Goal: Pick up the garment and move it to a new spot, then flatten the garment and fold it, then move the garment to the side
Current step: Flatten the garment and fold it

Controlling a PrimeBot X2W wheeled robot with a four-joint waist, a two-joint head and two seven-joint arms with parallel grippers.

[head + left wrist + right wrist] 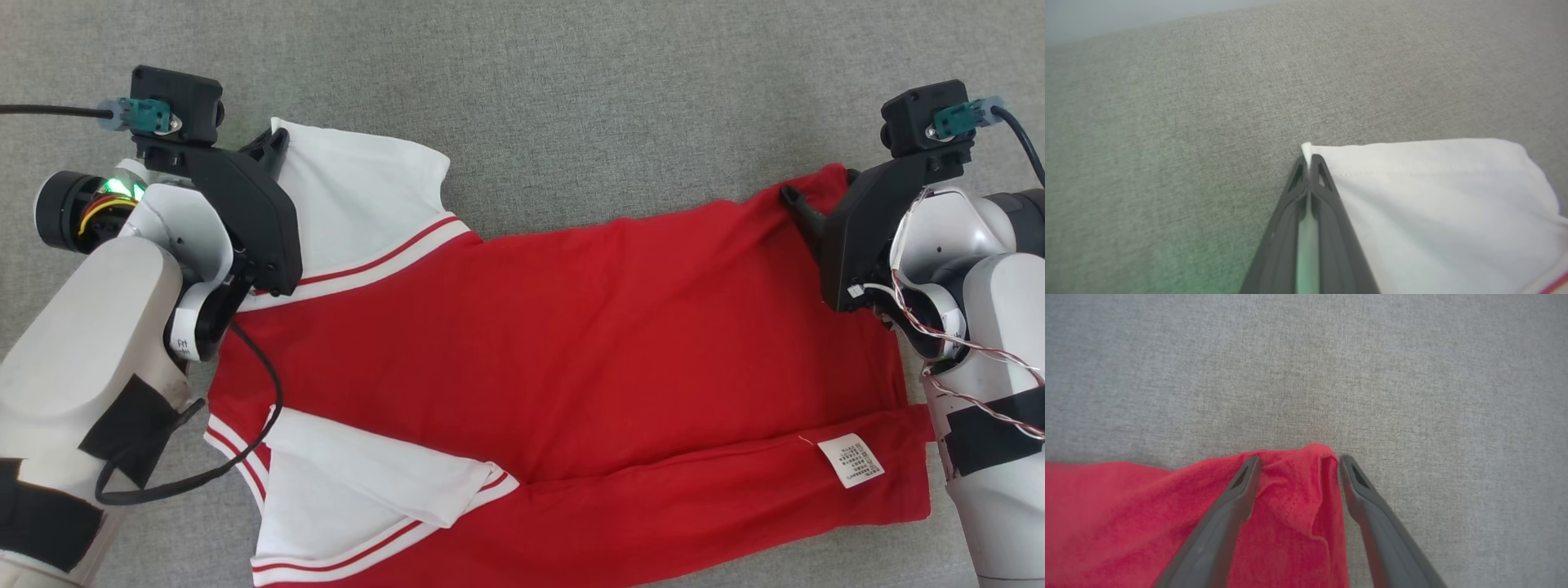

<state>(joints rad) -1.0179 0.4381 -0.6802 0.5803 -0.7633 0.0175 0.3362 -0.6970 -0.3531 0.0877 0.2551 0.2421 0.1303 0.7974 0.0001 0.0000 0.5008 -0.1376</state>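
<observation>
I need to grab the red shirt by its hem corner [830, 186] with my right gripper next. Then I can fold it over toward the shirt's care label [851, 461].
The garment [571, 343] is a red shirt with white, red-striped sleeves, spread sideways across grey fabric. Its near long edge is folded over, showing a white care label [851, 460]. My left gripper [273, 147] is shut on the corner of the far white sleeve [1433, 204]; in the left wrist view a strip of white cloth sits pinched between the closed fingers [1327, 196]. My right gripper [1298, 463] stands open at the shirt's far hem corner [1294, 486], one finger on each side of a raised red fold.
Grey woven fabric [571, 98] covers the whole surface around the shirt, with bare room beyond its far edge. A black cable [245, 425] from my left arm loops over the near sleeve.
</observation>
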